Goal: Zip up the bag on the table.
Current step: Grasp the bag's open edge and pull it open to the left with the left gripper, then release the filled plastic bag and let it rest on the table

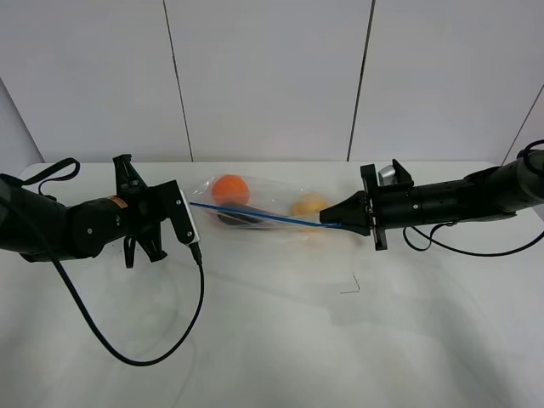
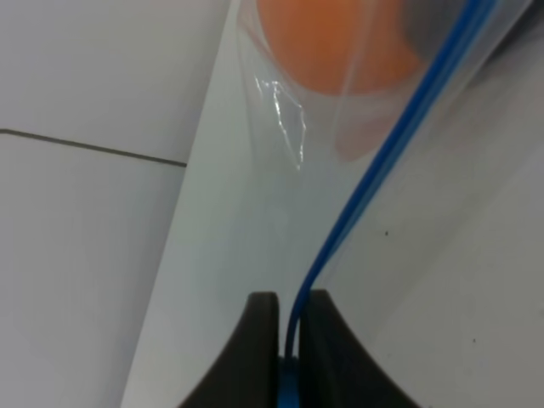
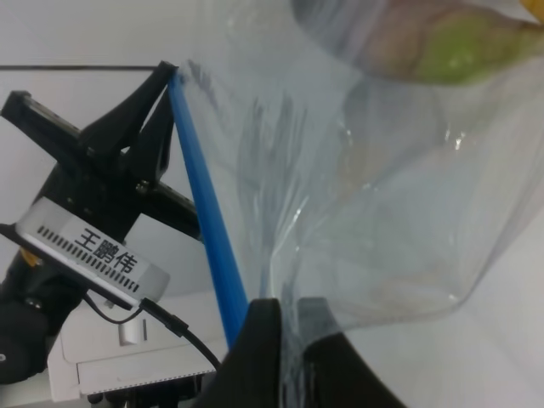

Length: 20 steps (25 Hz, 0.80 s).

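Note:
My fingers hold the blue zip's end [image 1: 196, 205] [image 2: 292, 338] just over the table and the zip would settle there, so it is time for my left gripper to open now.
The clear bag [image 1: 270, 207] lies on the white table [image 1: 272, 340], stretched between my two grippers. An orange fruit [image 1: 230, 189], a yellow piece [image 1: 309, 206] and a dark piece [image 1: 240, 218] show through it. Its blue zip strip [image 1: 255, 214] runs taut from left to right. My left gripper [image 1: 189, 204] is shut on the strip's left end; the left wrist view shows the strip [image 2: 399, 144] pinched between the fingers [image 2: 259, 340]. My right gripper [image 1: 326, 223] is shut on the bag beside the strip's right end, with only clear plastic between its fingers [image 3: 263, 340].
A black cable [image 1: 127, 340] loops from the left arm across the table's front left. A small dark wire mark [image 1: 351, 285] lies on the table in front of the bag. A grey panelled wall [image 1: 272, 76] stands behind the table.

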{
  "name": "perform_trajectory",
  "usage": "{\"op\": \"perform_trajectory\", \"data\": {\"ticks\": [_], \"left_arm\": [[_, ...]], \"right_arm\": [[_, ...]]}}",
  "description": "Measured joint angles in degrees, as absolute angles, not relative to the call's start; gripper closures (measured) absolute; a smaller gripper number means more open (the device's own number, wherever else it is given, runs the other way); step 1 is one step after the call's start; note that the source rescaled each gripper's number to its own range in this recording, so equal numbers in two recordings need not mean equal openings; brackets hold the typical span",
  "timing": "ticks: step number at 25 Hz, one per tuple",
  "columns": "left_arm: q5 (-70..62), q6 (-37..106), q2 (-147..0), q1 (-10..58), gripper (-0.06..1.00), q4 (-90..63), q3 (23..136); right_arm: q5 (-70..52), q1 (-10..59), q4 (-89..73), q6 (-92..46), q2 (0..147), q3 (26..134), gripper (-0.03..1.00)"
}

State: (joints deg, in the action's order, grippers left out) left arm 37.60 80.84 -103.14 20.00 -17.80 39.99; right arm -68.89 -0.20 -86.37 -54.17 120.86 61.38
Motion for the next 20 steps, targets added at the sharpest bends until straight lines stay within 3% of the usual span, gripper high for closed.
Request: {"op": "perform_trajectory", "data": {"ticks": [7,10,12,14,16,20], "left_arm": [[37.8,79.5,-103.1,20.0,0.91,-17.8,40.0],[39.8,75.6,-103.1,19.0,0.67,-20.1,39.8],[40.9,71.7,-103.2,18.5,0.34,-20.9,39.8],[41.4,68.3,-103.3,18.5,0.12,-21.1,39.8],[42.2,66.9,-103.3,18.5,0.01,-21.2,39.8],[45.2,64.7,-103.4,18.3,-0.05,-22.8,39.8]], "right_arm": [[-68.9,-0.2,-86.4,-54.2,120.9,61.4,0.97],[-68.9,-0.4,-85.0,-54.2,120.9,61.4,0.97],[-68.9,-0.4,-84.7,-54.2,120.9,61.4,0.97],[-68.9,-0.4,-84.6,-54.2,120.9,61.4,0.97],[-68.9,-0.4,-84.4,-54.2,120.9,61.4,0.97],[-68.9,-0.4,-84.4,-54.2,120.9,61.4,0.97]]}}
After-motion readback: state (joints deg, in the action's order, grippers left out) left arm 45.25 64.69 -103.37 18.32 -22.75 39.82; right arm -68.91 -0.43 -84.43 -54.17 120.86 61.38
